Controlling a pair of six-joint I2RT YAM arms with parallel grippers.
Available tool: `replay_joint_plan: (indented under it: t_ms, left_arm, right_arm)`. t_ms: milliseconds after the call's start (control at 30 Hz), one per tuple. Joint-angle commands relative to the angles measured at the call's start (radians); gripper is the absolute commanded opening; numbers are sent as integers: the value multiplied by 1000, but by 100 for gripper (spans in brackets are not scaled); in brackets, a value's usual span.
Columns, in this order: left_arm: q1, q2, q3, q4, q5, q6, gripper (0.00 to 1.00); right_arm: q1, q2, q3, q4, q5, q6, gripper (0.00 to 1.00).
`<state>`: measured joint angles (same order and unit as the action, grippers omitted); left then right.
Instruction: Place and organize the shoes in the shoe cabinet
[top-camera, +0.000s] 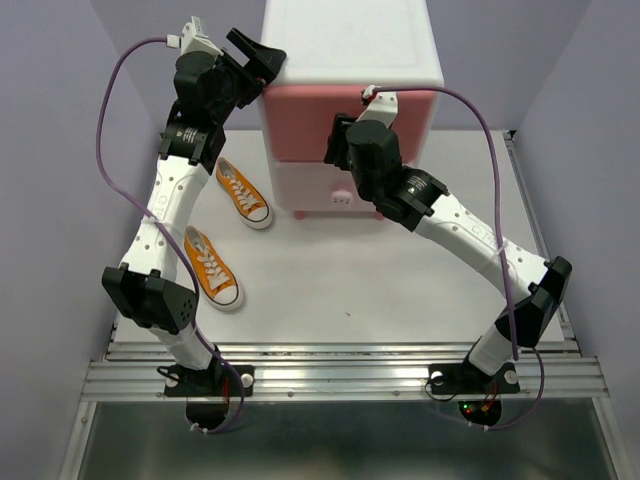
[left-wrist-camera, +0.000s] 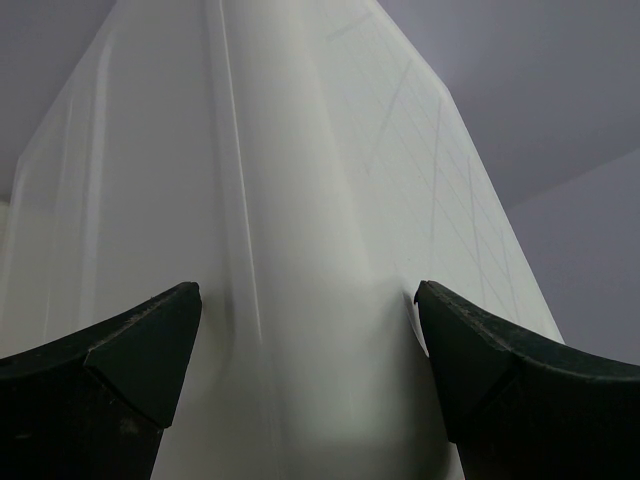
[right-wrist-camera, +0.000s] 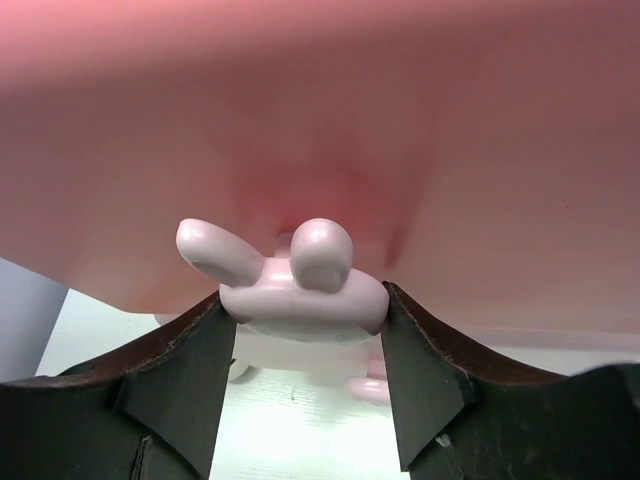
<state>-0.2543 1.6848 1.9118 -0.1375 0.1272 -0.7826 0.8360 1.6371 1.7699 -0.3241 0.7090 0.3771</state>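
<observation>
My right gripper should open and let go now, because the upper drawer is flush with the top edge of the cabinet.
The white shoe cabinet (top-camera: 350, 40) stands at the back centre of the table. My right gripper (top-camera: 338, 138) is shut on the bunny knob (right-wrist-camera: 300, 290) of the darker pink upper drawer (right-wrist-camera: 450, 150), one jaw on each side of it. The pale pink lower drawer (top-camera: 300, 185) is closed, its knob (top-camera: 341, 197) free. My left gripper (top-camera: 262, 62) is open, and its jaws straddle the cabinet's upper left corner (left-wrist-camera: 300, 200). Two orange shoes (top-camera: 243, 192) (top-camera: 211, 266) lie on the table left of the cabinet. The black pair is out of view.
The left arm rises beside the orange shoes. Purple cables loop over both arms. A metal rail (top-camera: 340, 370) runs along the near edge. Purple walls close in on both sides and the back.
</observation>
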Motion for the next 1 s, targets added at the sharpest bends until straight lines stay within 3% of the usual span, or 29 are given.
replay_joint_plan:
  t_ms: [0,133,233,267,500,700,967]
  left_arm:
    - [1,116,-103,-329,-17,144,98]
    - [3,110,-115,-323,-18,146,98]
    - [1,110,-125,-317,-14,143,98]
    - [1,111,-126,-313,-12,141,98]
    - [3,133,-88,-313,-11,144,98]
    - [4,151,-60,-323,-14,155,98]
    - [16,158,-22,-350,5,216,98]
  right_arm:
    - [-35,26,20,184,-13,6,28]
    - [-35,-26,-32,184,-14,39,52]
    - [-35,-62,-64,183,-71,29,83]
    - [-35,-84,-72,172,-109,20,100]
    - [-35,-198,-139,40,-183,63,100]
    - [-35,-302,-334,8,-307,95,100]
    - [-26,-284,-480,-9,-301,128,100]
